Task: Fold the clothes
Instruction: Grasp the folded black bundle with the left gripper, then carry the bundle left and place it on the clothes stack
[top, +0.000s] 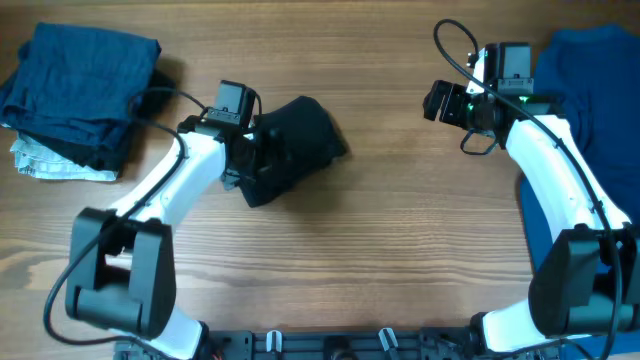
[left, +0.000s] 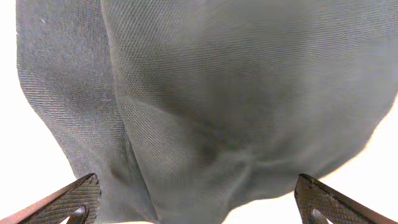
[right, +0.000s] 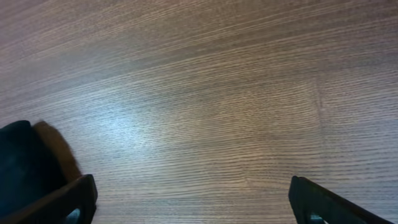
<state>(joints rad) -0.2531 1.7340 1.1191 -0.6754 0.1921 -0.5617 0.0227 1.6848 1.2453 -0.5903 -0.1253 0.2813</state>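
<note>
I will next grab the folded black shirt (top: 296, 143) with my left gripper by its edge nearest the navy stack. The rest of the shirt stays free to lay on top.
A folded black shirt (top: 296, 143) lies in a small bundle on the wooden table, left of centre. My left gripper (top: 252, 152) is at its left edge; in the left wrist view the fabric (left: 236, 106) fills the frame between the wide-open fingers (left: 199, 205). My right gripper (top: 440, 103) is open and empty above bare wood (right: 205, 112), well right of the bundle. A corner of the black shirt shows at the left of the right wrist view (right: 22, 162). A royal-blue shirt (top: 590, 90) lies at the right edge, under the right arm. A stack of folded navy pieces (top: 75, 90) sits at the far left.
A pale folded cloth (top: 50, 162) sticks out beneath the navy stack. The arm bases and a rail with clips (top: 330, 345) line the front edge. Bare wood (top: 400, 230) spans the middle between the arms.
</note>
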